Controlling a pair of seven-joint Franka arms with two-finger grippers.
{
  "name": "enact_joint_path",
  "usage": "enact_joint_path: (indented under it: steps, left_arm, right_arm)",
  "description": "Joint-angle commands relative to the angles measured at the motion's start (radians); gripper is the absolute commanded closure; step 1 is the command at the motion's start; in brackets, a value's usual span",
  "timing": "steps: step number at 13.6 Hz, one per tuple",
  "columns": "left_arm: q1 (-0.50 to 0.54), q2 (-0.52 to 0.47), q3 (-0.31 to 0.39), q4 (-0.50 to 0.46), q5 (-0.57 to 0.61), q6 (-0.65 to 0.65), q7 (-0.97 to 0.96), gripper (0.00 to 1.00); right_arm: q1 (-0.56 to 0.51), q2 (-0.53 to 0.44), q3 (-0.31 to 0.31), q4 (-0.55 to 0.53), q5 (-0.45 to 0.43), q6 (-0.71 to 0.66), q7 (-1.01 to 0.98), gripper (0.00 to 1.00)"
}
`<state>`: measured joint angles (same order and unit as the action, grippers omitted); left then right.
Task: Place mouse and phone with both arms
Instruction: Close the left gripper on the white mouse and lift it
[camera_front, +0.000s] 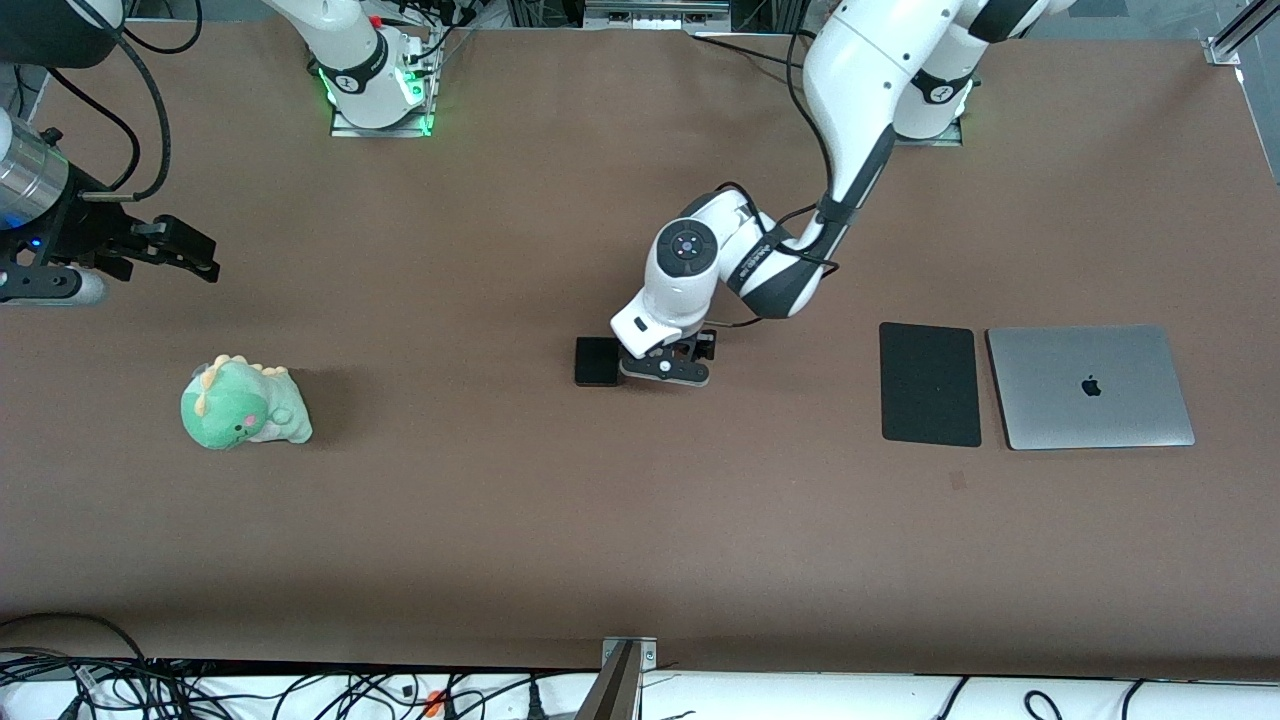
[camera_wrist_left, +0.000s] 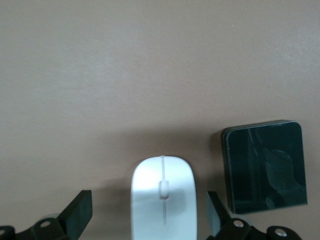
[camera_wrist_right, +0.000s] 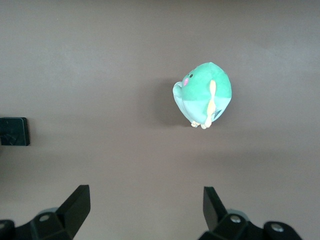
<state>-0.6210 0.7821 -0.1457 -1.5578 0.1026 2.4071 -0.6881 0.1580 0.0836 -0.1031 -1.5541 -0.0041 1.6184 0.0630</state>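
The white mouse needs to go on the mouse pad (camera_front: 930, 384), so the robot's left gripper will grab it by its two long sides next.
The white mouse (camera_wrist_left: 162, 200) lies on the brown table between the spread fingers of my left gripper (camera_wrist_left: 148, 200), with a gap on each side. In the front view the left gripper (camera_front: 665, 362) is low over the table's middle and hides the mouse. The black phone (camera_front: 597, 361) lies flat right beside it, toward the right arm's end, and also shows in the left wrist view (camera_wrist_left: 265, 167). My right gripper (camera_front: 195, 255) waits open and empty in the air over the right arm's end of the table, and its wrist view (camera_wrist_right: 145, 192) shows bare table between its fingers.
A green plush dinosaur (camera_front: 244, 404) sits near the right arm's end and also shows in the right wrist view (camera_wrist_right: 202, 95). A flat black mouse pad (camera_front: 929, 384) and a closed silver laptop (camera_front: 1090, 386) lie side by side toward the left arm's end.
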Motion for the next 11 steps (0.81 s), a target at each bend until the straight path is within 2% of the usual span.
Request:
enact_joint_path:
  steps: [1, 4, 5, 6, 7, 8, 9, 11]
  left_arm:
    - [-0.029, 0.011, 0.015, -0.036, 0.034, 0.066, -0.057, 0.00]
    - [-0.031, 0.011, 0.015, -0.053, 0.037, 0.066, -0.054, 0.00]
    - [-0.031, 0.011, 0.015, -0.054, 0.037, 0.063, -0.053, 0.20]
    - [-0.031, 0.008, 0.015, -0.053, 0.037, 0.057, -0.047, 0.48]
    - [-0.031, 0.006, 0.014, -0.053, 0.037, 0.053, -0.048, 0.62]
    - [-0.031, 0.002, 0.015, -0.050, 0.037, 0.035, -0.042, 0.63]
    - [-0.025, -0.009, 0.015, -0.041, 0.036, -0.001, -0.025, 0.68]
    - [-0.010, -0.056, 0.017, -0.033, 0.035, -0.092, -0.019, 0.68]
  right_arm:
    - [-0.012, 0.010, 0.010, 0.012, 0.003, 0.005, -0.014, 0.00]
    - [-0.008, 0.015, 0.010, 0.012, 0.000, 0.020, -0.017, 0.00]
    - [-0.005, 0.015, 0.010, 0.012, -0.002, 0.020, -0.017, 0.00]
    - [-0.003, 0.015, 0.013, 0.012, -0.002, 0.020, -0.020, 0.00]
    - [-0.003, 0.016, 0.013, 0.012, -0.002, 0.020, -0.044, 0.00]
    - [-0.003, 0.015, 0.013, 0.012, -0.002, 0.024, -0.083, 0.00]
    - [-0.003, 0.016, 0.013, 0.012, -0.002, 0.031, -0.116, 0.00]
    - [-0.003, 0.016, 0.013, 0.014, 0.003, 0.031, -0.129, 0.00]
